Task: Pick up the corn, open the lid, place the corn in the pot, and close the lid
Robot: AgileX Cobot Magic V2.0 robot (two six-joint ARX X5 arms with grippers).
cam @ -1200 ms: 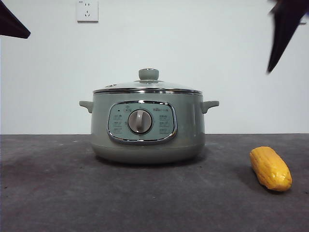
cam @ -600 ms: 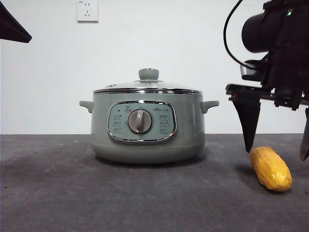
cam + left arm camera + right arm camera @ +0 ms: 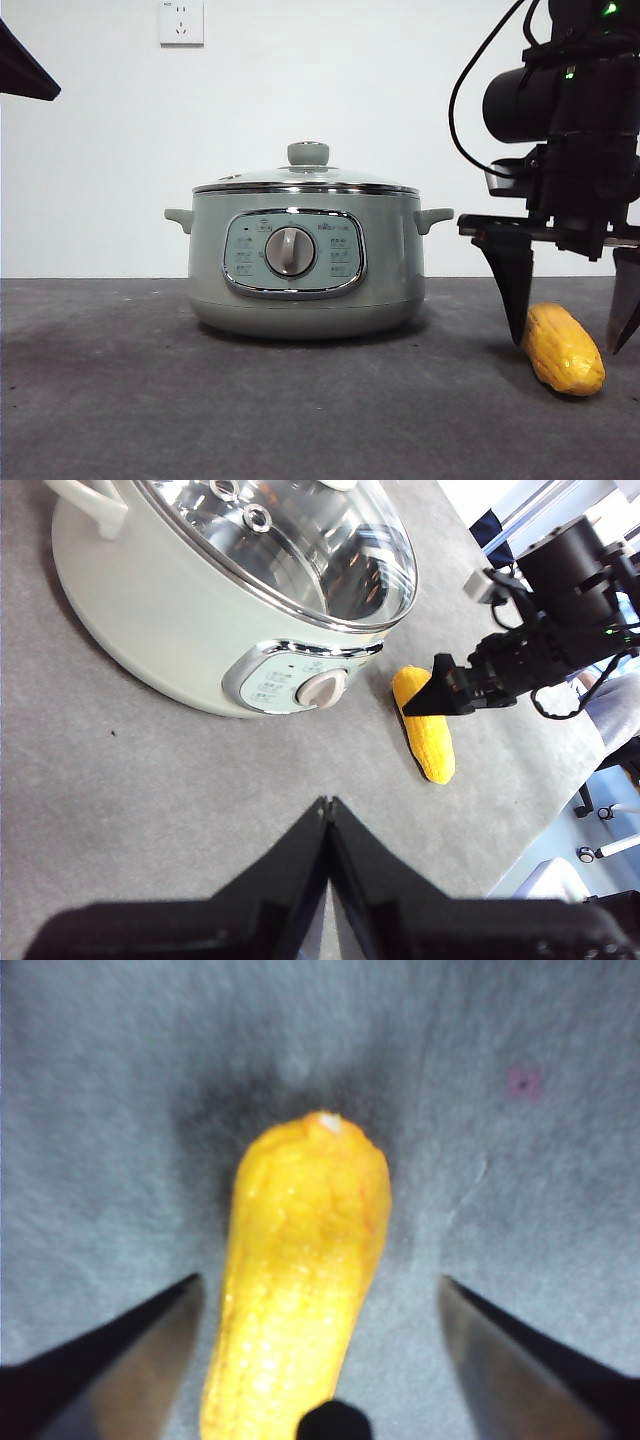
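Note:
The corn needs to go in the pot [image 3: 305, 262], so my right gripper should next grab the yellow-orange corn around its plump body [image 3: 560, 345].
The yellow-orange corn [image 3: 561, 348] lies on the dark table at the right of the front view, also in the right wrist view [image 3: 300, 1270] and left wrist view [image 3: 424, 723]. My right gripper [image 3: 568, 320] is open just above it, one jaw on each side, not touching [image 3: 315, 1330]. The sage-green pot [image 3: 305, 262] stands in the middle with the glass lid [image 3: 306, 180] shut on it; both show in the left wrist view, pot [image 3: 160, 620] and lid [image 3: 300, 540]. My left gripper [image 3: 328, 805] is shut and empty, high at the left.
The left arm shows as a black tip [image 3: 22, 68] at the top left corner. A white wall with a socket [image 3: 181, 22] stands behind the table. The grey table [image 3: 150, 400] runs in front of the pot.
My right gripper has come down from the top right corner to straddle the corn, and over the last half second dropped a little lower. The corn, pot and lid have not moved.

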